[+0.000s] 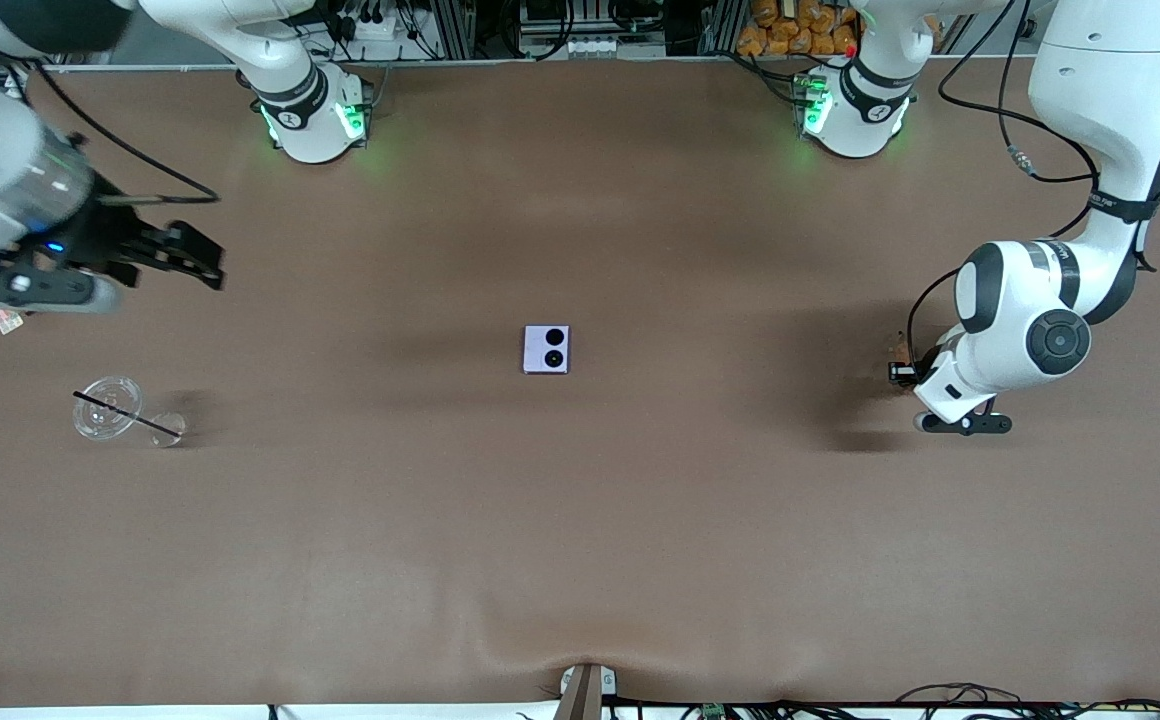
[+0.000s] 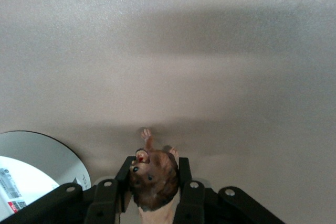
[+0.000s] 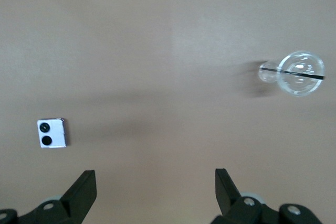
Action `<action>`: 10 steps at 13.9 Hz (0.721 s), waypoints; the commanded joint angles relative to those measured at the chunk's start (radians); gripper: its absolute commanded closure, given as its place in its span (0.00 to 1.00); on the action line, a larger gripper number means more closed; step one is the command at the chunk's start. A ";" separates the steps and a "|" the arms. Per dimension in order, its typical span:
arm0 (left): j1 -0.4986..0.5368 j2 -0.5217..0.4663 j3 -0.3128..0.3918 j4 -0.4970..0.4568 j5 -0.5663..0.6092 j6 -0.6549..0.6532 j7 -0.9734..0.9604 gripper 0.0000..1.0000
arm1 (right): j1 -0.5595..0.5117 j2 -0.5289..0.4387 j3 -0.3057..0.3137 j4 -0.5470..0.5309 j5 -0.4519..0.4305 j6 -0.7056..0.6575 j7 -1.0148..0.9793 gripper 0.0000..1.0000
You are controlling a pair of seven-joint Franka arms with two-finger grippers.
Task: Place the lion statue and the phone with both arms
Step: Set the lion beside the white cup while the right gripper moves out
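The lion statue is over the table with its shadow close at its paws and would stand, so it is time for my left gripper to open now.
The phone (image 1: 546, 349), small, flat and pale lavender with two black camera circles, lies on the brown table near its middle; it also shows in the right wrist view as the phone (image 3: 52, 132). My left gripper (image 1: 901, 372) hangs low over the table toward the left arm's end, shut on the lion statue (image 2: 154, 176), a small brown figurine pinched between the black fingers (image 2: 185, 169) of the left gripper (image 2: 155, 165). My right gripper (image 1: 196, 263) is up over the right arm's end of the table. In its wrist view the right gripper (image 3: 155, 187) stands open with nothing between its fingers.
A clear glass cup (image 1: 108, 407) with a thin black stick in it stands toward the right arm's end. The cup (image 3: 300, 73) also shows in the right wrist view. The small tag of a brown soft toy shows under the right arm.
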 commanded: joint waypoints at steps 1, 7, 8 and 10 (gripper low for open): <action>0.010 -0.013 -0.008 -0.024 0.017 0.015 0.009 1.00 | 0.059 0.031 -0.008 0.010 0.005 0.027 0.096 0.00; 0.012 -0.016 -0.005 -0.037 0.017 0.012 0.017 0.94 | 0.144 0.080 -0.008 0.010 0.002 0.059 0.207 0.00; 0.012 -0.014 -0.005 -0.035 0.017 0.012 0.017 0.88 | 0.157 0.091 -0.008 0.010 0.002 0.067 0.230 0.00; 0.012 -0.002 -0.006 -0.032 0.017 0.015 0.017 0.56 | 0.190 0.112 -0.008 0.013 0.002 0.091 0.288 0.00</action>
